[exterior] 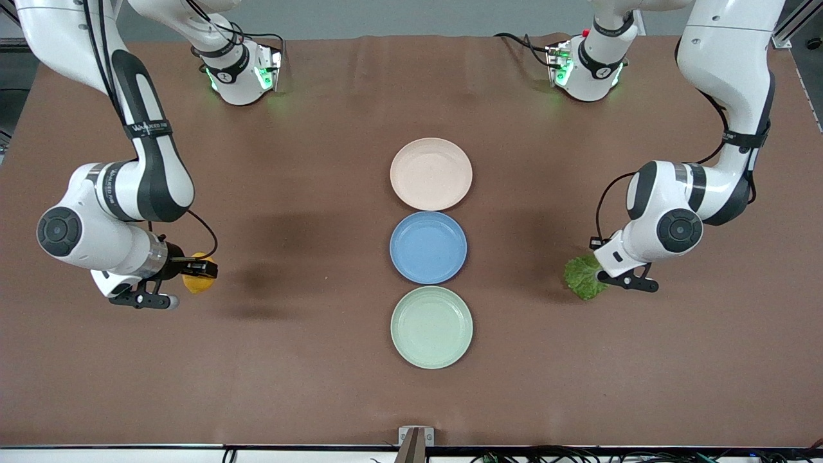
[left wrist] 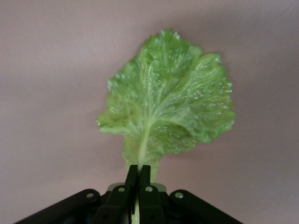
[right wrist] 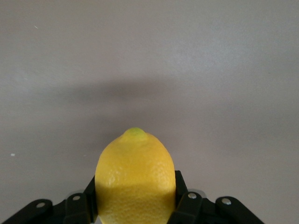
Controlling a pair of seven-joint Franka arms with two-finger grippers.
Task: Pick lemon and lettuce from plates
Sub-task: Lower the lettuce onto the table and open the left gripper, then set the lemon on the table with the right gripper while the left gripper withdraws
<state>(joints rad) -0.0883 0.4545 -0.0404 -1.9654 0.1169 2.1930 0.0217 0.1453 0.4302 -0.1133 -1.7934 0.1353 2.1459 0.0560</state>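
Observation:
The lemon is hanging above the brown table, apart from the lemon's shadow, so the robot's right gripper needs to keep holding the lemon and lower it about 12 cm before opening to let go.
My right gripper (exterior: 200, 272) is shut on the yellow lemon (exterior: 197, 283) and holds it over bare table toward the right arm's end; the right wrist view shows the lemon (right wrist: 135, 179) clamped between the jaws. My left gripper (exterior: 601, 276) is shut on the pale stem of the crinkled green lettuce (exterior: 584, 276) and holds it over bare table toward the left arm's end; the leaf (left wrist: 170, 105) hangs from the jaws in the left wrist view. The beige-pink plate (exterior: 431, 173) and the mint green plate (exterior: 431, 326) both lie bare in the middle of the table.
A blue plate (exterior: 428, 247) lies between the two task plates, also bare. The three plates form a line down the table's middle. A small metal bracket (exterior: 415, 438) sits at the table edge nearest the front camera.

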